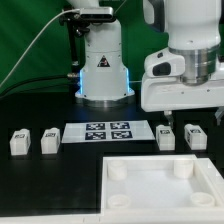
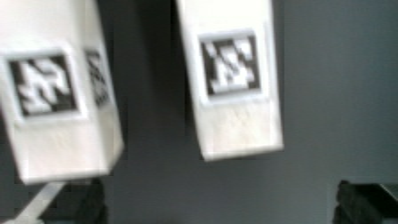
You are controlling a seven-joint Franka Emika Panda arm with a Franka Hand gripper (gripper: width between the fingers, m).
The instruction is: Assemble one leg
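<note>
I will next pick up one white leg by its marker-tagged body (image 1: 196,138) (image 2: 233,80) with my gripper, so that my gripper can assemble the leg onto the white square panel.
Four small white legs with marker tags stand in a row on the black table: two at the exterior view's left (image 1: 18,141) (image 1: 50,139) and two at its right (image 1: 166,136) (image 1: 196,135). My gripper (image 1: 178,118) hangs just above the two right-hand legs. In the wrist view both of these legs show below the hand, one (image 2: 231,85) near the middle and one (image 2: 54,100) towards the side. My gripper (image 2: 217,205) is open and empty. Its dark fingertips (image 2: 370,203) stand wide apart and touch neither leg.
The marker board (image 1: 110,131) lies between the two pairs of legs. A large white square panel with round sockets (image 1: 150,188) lies in front. The robot's base (image 1: 103,70) stands behind, against a green backdrop.
</note>
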